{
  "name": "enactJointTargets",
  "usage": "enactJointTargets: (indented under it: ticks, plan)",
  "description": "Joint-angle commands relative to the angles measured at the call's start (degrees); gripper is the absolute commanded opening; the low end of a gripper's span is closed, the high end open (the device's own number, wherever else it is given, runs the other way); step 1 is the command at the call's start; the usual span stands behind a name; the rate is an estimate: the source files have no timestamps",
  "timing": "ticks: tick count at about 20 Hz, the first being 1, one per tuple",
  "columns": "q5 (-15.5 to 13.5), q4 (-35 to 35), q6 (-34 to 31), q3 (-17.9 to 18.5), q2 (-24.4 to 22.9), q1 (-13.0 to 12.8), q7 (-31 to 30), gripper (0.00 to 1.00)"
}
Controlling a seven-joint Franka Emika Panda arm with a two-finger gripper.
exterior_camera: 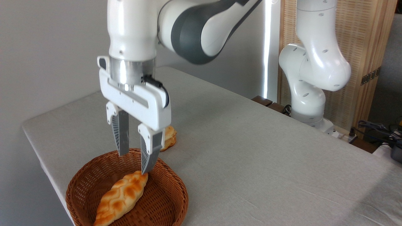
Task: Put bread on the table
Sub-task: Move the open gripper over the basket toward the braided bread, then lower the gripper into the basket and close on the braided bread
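I will next grab the braided bread [141, 177] around its middle with my gripper. Then I can put the bread on the tabletop.
The bread [121, 197], a long braided golden loaf with toasted patches, lies slantwise inside the round brown wicker basket [169, 201] at the front left of the grey table [251, 150]. My gripper [134, 163] hangs open just above the loaf's upper end. Nothing sits between its fingers. The right fingertip [147, 166] is close to the loaf's tapered tip; whether it touches is unclear.
A small round bun [169, 138] rests on the table just behind the basket, partly hidden by my gripper. The arm's white base [306, 106] stands at the table's far right edge, with cables [377, 128] beyond it.
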Motion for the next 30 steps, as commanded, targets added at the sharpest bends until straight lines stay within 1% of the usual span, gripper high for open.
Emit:
enactJointTargets:
  ticks: [1,5,7,10,15,19,20,21,23,24,30]
  plan:
    - [-0.3,0.4,1.8,0.3,3.9,-0.4,0.5,1.0]
    - [-0.6,0.5,3.4,0.0,7.0,-0.4,0.1,1.0]
    - [-1.2,0.5,5.9,-0.2,8.5,-0.5,0.0,1.0]
    - [-5.0,0.5,9.1,-0.9,10.1,-0.5,-0.2,1.0]
    - [-5.9,0.6,9.8,-1.5,11.0,-0.7,-0.2,1.0]
    - [-5.9,0.6,9.8,-2.3,11.0,-0.7,-0.3,1.0]
    - [-5.9,0.6,9.8,-2.4,11.0,-0.7,-0.3,0.98]
    - [-5.7,0.6,9.8,-2.4,11.0,-0.8,-0.3,0.86]
    - [-5.5,1.1,9.8,-2.4,10.9,-0.9,0.1,0.55]
    - [-5.5,1.3,9.8,-2.4,10.9,-0.9,0.3,0.46]
    - [-5.5,1.3,9.8,-2.4,10.9,-0.9,0.4,0.45]
